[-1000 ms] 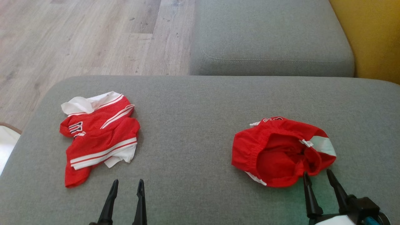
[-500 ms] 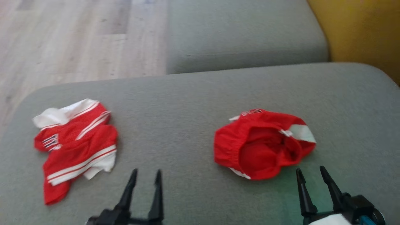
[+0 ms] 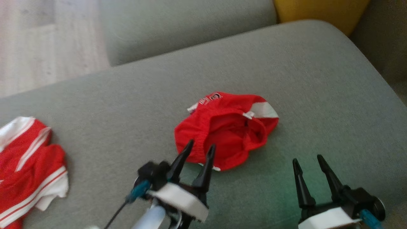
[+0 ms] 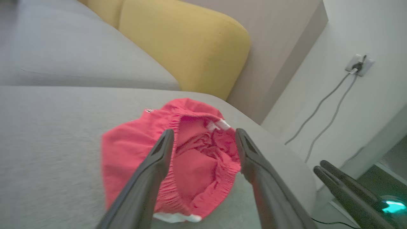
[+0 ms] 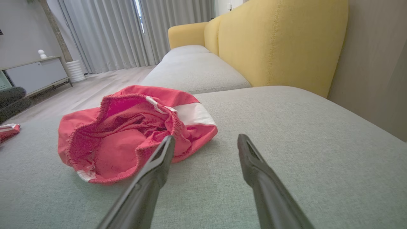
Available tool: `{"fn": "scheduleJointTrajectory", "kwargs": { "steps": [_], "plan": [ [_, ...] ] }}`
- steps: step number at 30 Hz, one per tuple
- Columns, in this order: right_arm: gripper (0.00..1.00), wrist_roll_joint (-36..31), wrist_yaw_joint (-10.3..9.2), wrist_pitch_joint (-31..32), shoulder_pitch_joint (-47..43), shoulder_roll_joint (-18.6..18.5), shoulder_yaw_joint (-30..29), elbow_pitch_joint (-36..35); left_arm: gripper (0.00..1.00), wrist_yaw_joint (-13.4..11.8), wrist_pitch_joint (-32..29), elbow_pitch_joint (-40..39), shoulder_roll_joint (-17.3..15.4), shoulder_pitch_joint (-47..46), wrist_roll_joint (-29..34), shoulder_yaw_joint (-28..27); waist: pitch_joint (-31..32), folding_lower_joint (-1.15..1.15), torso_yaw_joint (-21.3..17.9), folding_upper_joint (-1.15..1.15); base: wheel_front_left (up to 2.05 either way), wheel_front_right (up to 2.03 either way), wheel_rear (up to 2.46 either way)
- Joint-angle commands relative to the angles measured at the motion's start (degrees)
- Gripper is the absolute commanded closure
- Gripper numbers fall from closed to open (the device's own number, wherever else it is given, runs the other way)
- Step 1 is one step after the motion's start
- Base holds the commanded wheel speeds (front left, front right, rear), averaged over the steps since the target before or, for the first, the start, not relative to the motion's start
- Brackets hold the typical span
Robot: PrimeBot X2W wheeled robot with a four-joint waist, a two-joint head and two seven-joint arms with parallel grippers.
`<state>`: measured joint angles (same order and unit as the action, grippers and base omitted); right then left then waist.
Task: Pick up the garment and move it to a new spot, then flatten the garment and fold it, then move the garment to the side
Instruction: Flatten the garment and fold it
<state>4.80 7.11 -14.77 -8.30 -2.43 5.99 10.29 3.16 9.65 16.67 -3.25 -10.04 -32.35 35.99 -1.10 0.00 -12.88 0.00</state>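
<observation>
The shorts' elastic edge is standing up around the open waist, so my left gripper will next take hold of the shorts by the waistband end [image 3: 204, 147] [image 4: 173, 168].
A crumpled red garment [image 3: 229, 127], shorts with a white side panel and an elastic waistband gaping toward me, lies mid-cushion on the grey sofa [image 3: 318, 79]. My left gripper [image 3: 201, 143] is open, its fingertips over the shorts' near left edge; the left wrist view shows the red cloth [image 4: 197, 165] between and beyond the spread fingers of that gripper [image 4: 204, 131]. My right gripper [image 3: 307, 158] is open over bare cushion, a little to the near right of the shorts [image 5: 127, 133]; its own view has the gripper [image 5: 206, 137] beside the waistband. Nothing is held.
A second red and white garment, a striped jersey [image 3: 28, 159], lies at the cushion's left end. A further grey cushion [image 3: 190, 28] and a yellow backrest [image 5: 279, 41] lie beyond. Wooden floor [image 3: 31, 47] is at the far left. A wall socket with cables [image 4: 357, 65] sits past the sofa's end.
The camera has swung right, so both garments sit further left in the picture. My left gripper has come forward and right to the shorts' near edge. Both grippers stayed open.
</observation>
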Motion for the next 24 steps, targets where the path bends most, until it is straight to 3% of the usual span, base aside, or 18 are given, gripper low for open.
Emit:
{"fn": "scheduleJointTrajectory", "kwargs": {
  "steps": [1,8,14,24],
  "plan": [
    [0.0,0.01,0.37,-0.23,3.5,-0.44,1.79,-2.29,0.0,0.55,-1.23,-0.65,0.36,-5.13,-2.94,0.19,-3.43,0.0,-3.24,0.0,0.0,0.0,0.0],
    [0.0,0.88,0.37,-0.23,5.01,-0.44,2.46,-2.88,0.0,1.04,-4.91,1.69,0.37,-13.06,-14.72,5.96,-6.86,0.0,-5.46,0.0,0.0,0.0,0.0],
    [0.0,1.67,0.37,-0.23,6.49,-0.44,3.08,-3.06,0.0,-0.47,-8.11,4.52,0.37,-19.93,-25.26,10.43,-9.63,0.0,-6.9,0.0,0.0,0.0,0.0],
    [0.0,2.77,0.37,-0.23,7.93,-0.44,3.85,-2.88,0.0,-1.76,-5.85,9.57,0.37,-27.77,-34.02,15.14,-12.09,0.0,-9.73,0.0,0.0,0.0,0.0]
  ]
}}
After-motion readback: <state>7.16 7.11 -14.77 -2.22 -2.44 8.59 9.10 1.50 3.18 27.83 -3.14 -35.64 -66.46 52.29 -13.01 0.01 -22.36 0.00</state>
